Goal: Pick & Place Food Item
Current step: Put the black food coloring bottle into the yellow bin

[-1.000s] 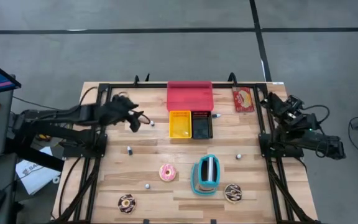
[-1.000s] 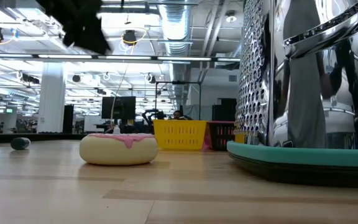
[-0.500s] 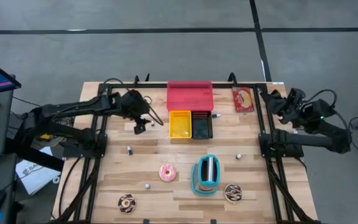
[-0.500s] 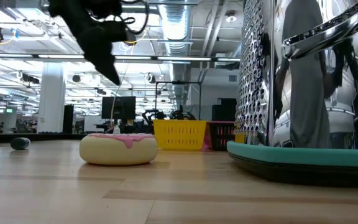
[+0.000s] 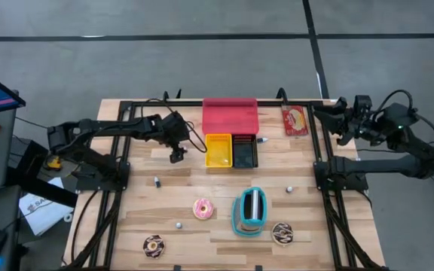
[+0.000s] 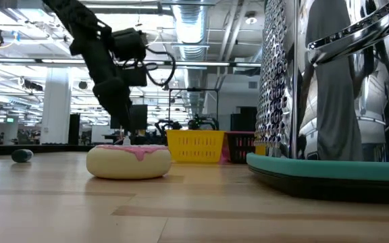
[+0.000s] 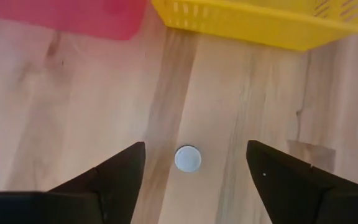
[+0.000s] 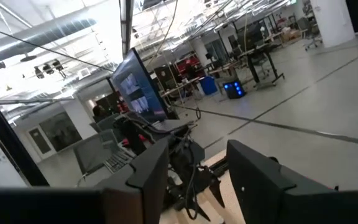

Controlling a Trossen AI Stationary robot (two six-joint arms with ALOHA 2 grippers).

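Note:
My left gripper lowers next before closing on the white cap (image 7: 188, 158), since its fingers stop above the cap and closing now would miss the cap.
A pink-iced donut (image 5: 203, 209) lies flat on the wooden table (image 5: 149, 211), near its middle; it also shows in the low view (image 6: 129, 160). Two chocolate donuts (image 5: 154, 245) (image 5: 282, 233) lie near the front edge. My left gripper (image 5: 177, 155) is open and points steeply down, just left of the yellow basket (image 5: 218, 150). In the left wrist view a small white cap (image 7: 188, 158) lies on the wood between its spread fingers (image 7: 114, 177), untouched. My right gripper (image 5: 336, 120) is open and raised at the far right, holding nothing.
A red bin (image 5: 230, 116) stands at the far edge, with a black basket (image 5: 245, 150) beside the yellow one. A teal and chrome grater (image 5: 250, 212) stands right of the pink donut. A snack packet (image 5: 295, 120) lies far right. Small caps (image 5: 157, 181) dot the table.
My left gripper has swung toward the table's right and come down beside the yellow basket, tipping to point steeply down at the table. My right gripper has risen and tipped up until it points about level across the table.

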